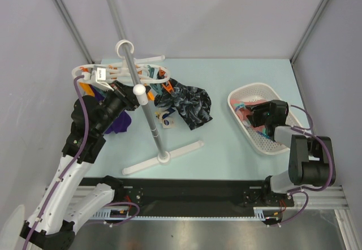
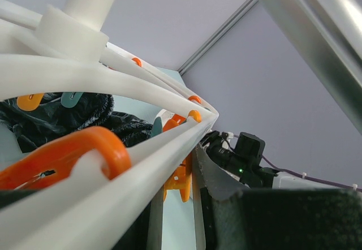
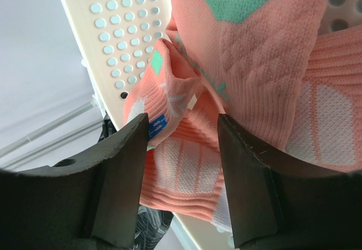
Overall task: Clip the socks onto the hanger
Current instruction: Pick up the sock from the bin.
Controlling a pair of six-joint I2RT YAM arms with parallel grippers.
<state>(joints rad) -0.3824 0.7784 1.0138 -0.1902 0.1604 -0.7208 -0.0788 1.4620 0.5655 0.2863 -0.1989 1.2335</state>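
Note:
I would lift my right gripper empty and leave the salmon-pink sock (image 1: 243, 110) in the basket if I lifted it now. Its fingers are still apart around that sock.
The white oval hanger (image 1: 116, 69) with orange and teal clips hangs from the stand at the back left. A black-grey marbled sock (image 1: 189, 106) dangles from its right side, and a purple sock (image 1: 120, 124) shows under the left arm. My left gripper (image 1: 120, 102) sits just beneath the ring, shut. In the left wrist view one dark finger (image 2: 220, 176) stands beside an orange clip (image 2: 180, 182), and a hanger bar (image 2: 113, 80) hides the other finger. My right gripper (image 3: 184, 123) is open inside the basket, its jaws astride a salmon-pink sock (image 3: 254, 63) (image 1: 243, 110).
The grey pole (image 1: 148, 114) of the stand rises between the arms from a white cross base (image 1: 164, 158). A white mesh basket (image 1: 249, 87) sits at the right, holding the pink socks. Grey walls close in on the left, back and right.

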